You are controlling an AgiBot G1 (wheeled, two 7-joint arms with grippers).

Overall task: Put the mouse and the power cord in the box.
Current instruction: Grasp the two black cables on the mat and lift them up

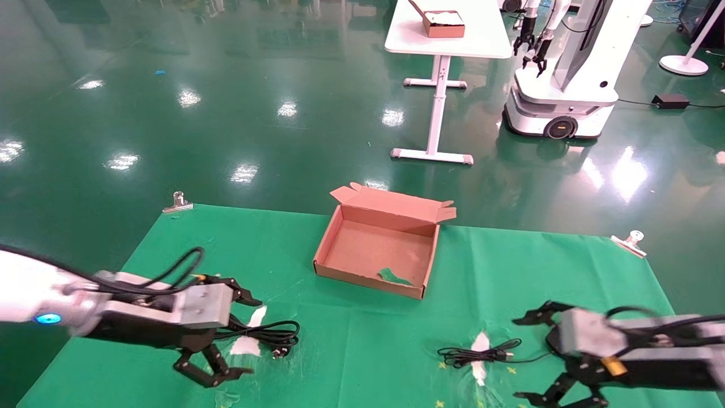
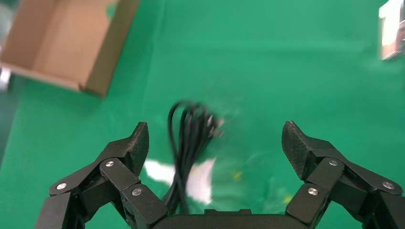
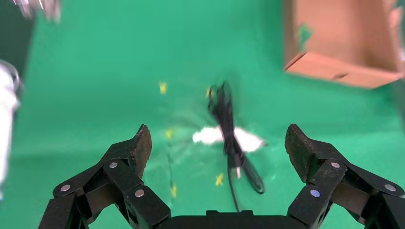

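Observation:
The left gripper grabs the power cord by its gathered middle next, where the cord's parts bunch together, since slack loops fan out beside the plug.
The brown cardboard box lies open at the middle of the green cloth, lid flap tilted back. The coiled black power cord rests on a white patch at the left, plug prongs toward the front. My left gripper hovers open just over it; the cord shows nearer one finger of the gripper. At the right lies the mouse's thin bundled cable, in front of my open right gripper. That cable runs under the gripper. The mouse body is hidden.
Metal clips pin the cloth's far corners. A green scrap lies in the box. Beyond, on the floor, stand a white table with a smaller brown box and another robot.

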